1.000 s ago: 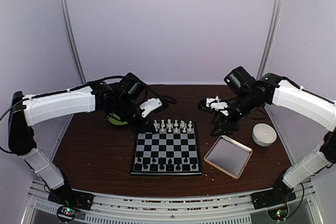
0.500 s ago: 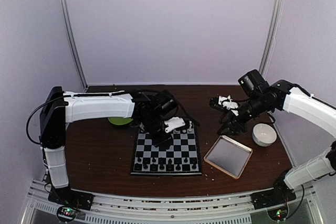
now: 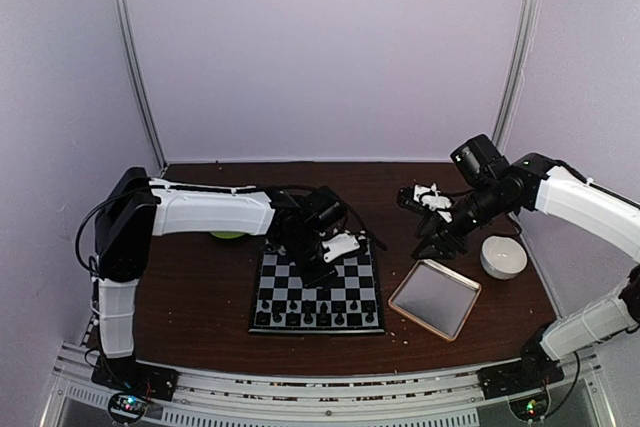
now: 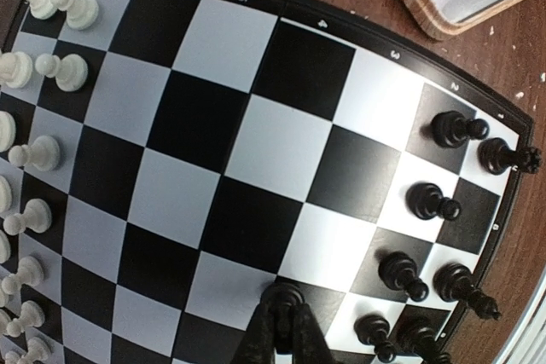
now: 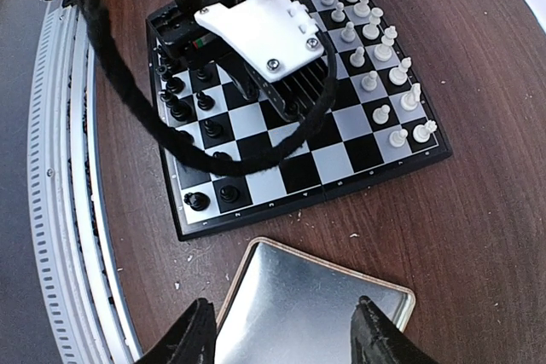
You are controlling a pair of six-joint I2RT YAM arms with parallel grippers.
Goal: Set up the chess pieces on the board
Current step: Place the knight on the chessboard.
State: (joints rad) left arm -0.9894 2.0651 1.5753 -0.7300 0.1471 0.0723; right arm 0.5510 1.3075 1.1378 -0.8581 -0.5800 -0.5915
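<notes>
The black piece's round base (image 4: 281,292) meets the dark square's surface below the fingers, so it is time for my left gripper to release the black piece.
The board (image 3: 340,292) lies in the middle of the table. In the left wrist view white chess pieces (image 4: 51,66) line the board's (image 4: 213,168) left side and black chess pieces (image 4: 426,202) its right side. My left gripper (image 4: 286,317) is shut on a black piece (image 4: 287,300), held low over a dark square beside the black rows. From above, that gripper (image 3: 320,269) hangs over the board's middle and hides much of the far rows. My right gripper (image 5: 286,334) is open and empty above the tray (image 5: 316,313), right of the board (image 5: 341,138).
A tan-rimmed metal tray (image 3: 435,297) lies right of the board, and a white bowl (image 3: 503,255) stands beyond it. A green object (image 3: 228,235) sits behind the left arm. The left arm's black cable (image 5: 196,138) loops over the board. Purple walls enclose the table.
My left arm swung from the back left in over the board and now hangs low over its middle. The right gripper drew back to the right, then held still.
</notes>
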